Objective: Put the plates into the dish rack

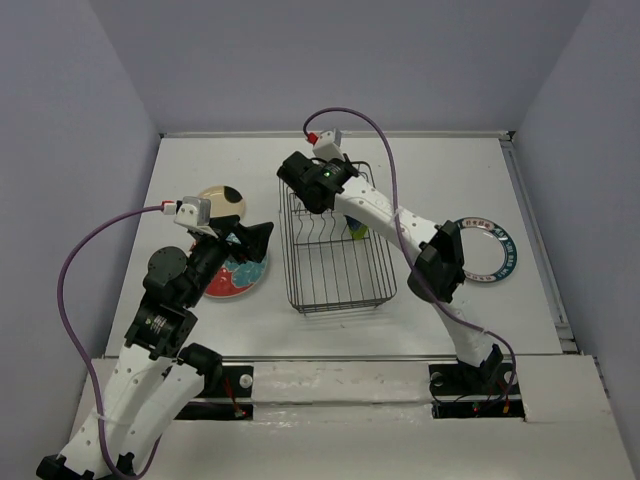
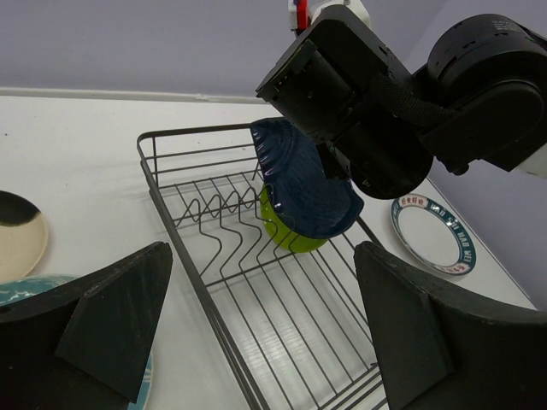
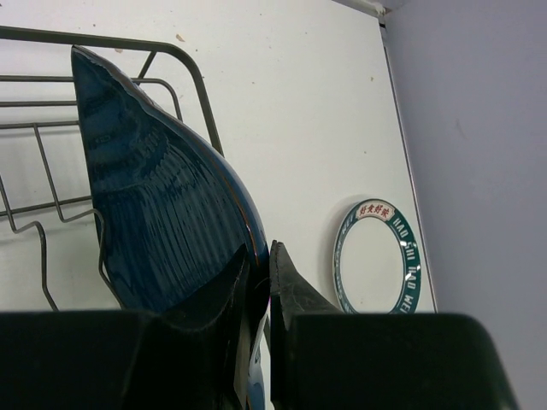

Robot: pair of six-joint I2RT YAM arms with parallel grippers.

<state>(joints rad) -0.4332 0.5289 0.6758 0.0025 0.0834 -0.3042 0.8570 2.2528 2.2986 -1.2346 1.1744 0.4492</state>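
Note:
The dark blue plate is hanging upright with the rack's wires along its side. It would come to rest in the rack [image 1: 335, 262], so I should open my right gripper now.
The dish rack [image 1: 335, 262] stands mid-table. A lime green plate [image 1: 357, 231] stands on edge among its prongs. My right gripper [image 1: 306, 192] hangs over the rack's far end, shut on the dark blue plate [image 3: 154, 205], which it holds upright above the prongs, right beside the green plate [image 2: 286, 232]; the blue plate also shows in the left wrist view [image 2: 303, 184]. My left gripper [image 1: 255, 240] is open and empty, high above the red plate [image 1: 228, 288] left of the rack. The cream plate [image 1: 222, 203] lies behind it. The white patterned-rim plate [image 1: 488, 250] lies at the right.
The rack [image 2: 256, 290] has bare prongs on the left of its far half and bare wire floor on its near half. The table is walled on the left, right and back. The right arm reaches diagonally across the rack's right side.

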